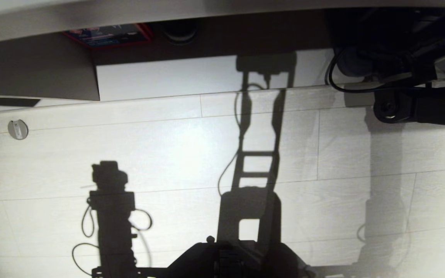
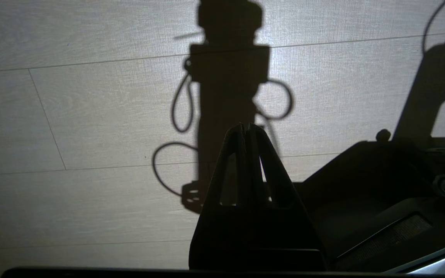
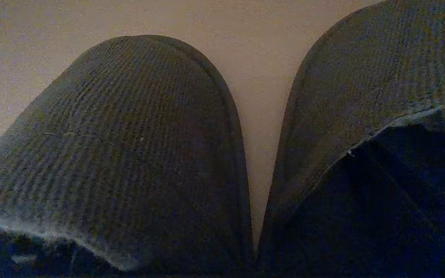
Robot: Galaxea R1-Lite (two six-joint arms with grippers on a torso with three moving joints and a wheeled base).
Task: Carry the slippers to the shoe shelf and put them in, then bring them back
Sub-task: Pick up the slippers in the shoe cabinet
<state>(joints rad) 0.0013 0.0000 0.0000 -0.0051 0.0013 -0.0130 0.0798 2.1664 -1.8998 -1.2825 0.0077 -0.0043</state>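
Observation:
The slippers need to come back as a pair, so the robot's right gripper should next grab both by their adjoining inner sides, which leaves their rounded toes free.
Two dark ribbed slippers (image 3: 129, 146) lie side by side on a pale surface and fill the right wrist view, rounded toes pointing away, a narrow gap between them. The second slipper (image 3: 361, 77) shows its open mouth at the near edge. My right gripper's own fingers do not show there. In the head view my right arm (image 1: 411, 108) reaches into the dark corner at the upper right. My left gripper (image 2: 245, 125) hangs shut and empty over the floor. The shoe shelf is in view at the top of the head view.
Pale wood-look floor planks (image 1: 191, 154) fill the head view, crossed by my own shadows. The shoe shelf's pale board (image 1: 37, 23) overhangs at the top, with a red-and-blue box (image 1: 110, 35) beneath it. A small round fitting (image 1: 17, 129) sits at the left. My base (image 1: 230, 258) is at the bottom.

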